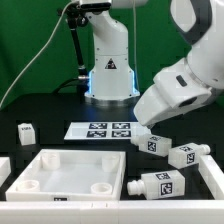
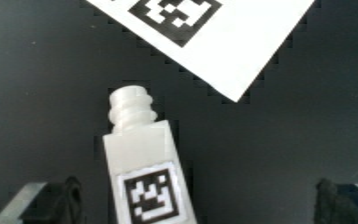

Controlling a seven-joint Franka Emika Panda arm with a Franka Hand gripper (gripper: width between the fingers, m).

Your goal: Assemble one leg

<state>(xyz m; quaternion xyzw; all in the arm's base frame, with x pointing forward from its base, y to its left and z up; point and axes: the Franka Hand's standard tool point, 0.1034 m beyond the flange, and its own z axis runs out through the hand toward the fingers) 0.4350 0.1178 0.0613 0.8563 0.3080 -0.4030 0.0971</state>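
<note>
The white leg is below my gripper's open fingers in the wrist view, so they would miss it if I closed now. My gripper needs to move down before it closes on the leg.
In the wrist view a white leg [image 2: 144,165] lies on the black table, its narrower threaded stub end [image 2: 131,103] pointing toward the marker board [image 2: 208,30]. A fiducial tag shows on its upper face. My gripper [image 2: 197,205] is open, with dark fingers [image 2: 43,200] far apart on either side of the leg, which sits nearer one finger. In the exterior view my gripper [image 1: 141,123] hangs low over a leg [image 1: 152,143] at the exterior view's right. Its fingertips are mostly hidden there by the white hand.
Two more legs [image 1: 186,153] [image 1: 156,185] lie at the exterior view's right and another leg [image 1: 25,132] at its left. The large white tabletop [image 1: 60,172] lies at the front. The marker board [image 1: 100,130] lies before the robot base [image 1: 108,70].
</note>
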